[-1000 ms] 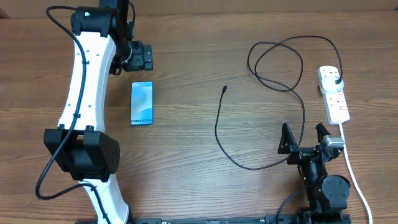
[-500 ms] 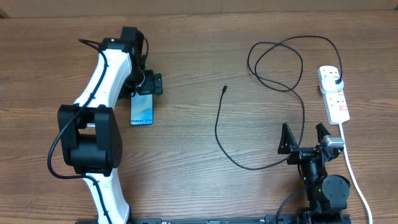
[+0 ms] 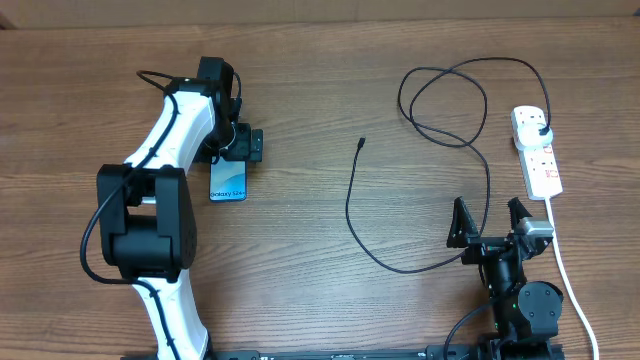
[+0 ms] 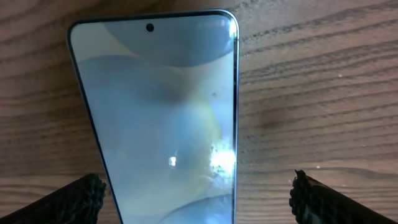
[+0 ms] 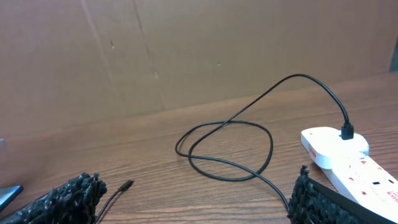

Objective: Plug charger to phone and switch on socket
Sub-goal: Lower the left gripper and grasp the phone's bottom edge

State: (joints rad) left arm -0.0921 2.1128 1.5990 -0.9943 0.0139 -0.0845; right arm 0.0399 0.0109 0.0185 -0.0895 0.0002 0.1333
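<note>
My left gripper is not ready to close on the phone yet. Its fingers are above the phone's long edges, so it needs to go lower first.
The phone (image 3: 228, 182) lies flat on the wooden table at the left, its light-blue screen facing up. My left gripper (image 3: 243, 145) hangs open over the phone's far end. In the left wrist view the phone (image 4: 161, 112) takes up less than half the frame, lying between the spread fingertips (image 4: 84, 194), nearer the left one, with no contact visible. The charger (image 3: 352, 215) trails across the middle of the table, its small tip (image 3: 361, 143) lying free. Its plug (image 3: 541, 129) sits in the white socket (image 3: 543, 165) at the right. My right gripper (image 3: 490, 222) stands open near the front edge, empty.
The socket's thick white cord (image 3: 568, 270) runs toward the front edge beside the right arm's base. The charger forms loose loops (image 5: 227, 146) ahead of the right gripper (image 5: 196, 186). A brown cardboard wall (image 5: 186, 50) closes the table's far side.
My left arm has come straight down until its open gripper is low over the phone's far end. The right arm, charger and socket have not moved.
</note>
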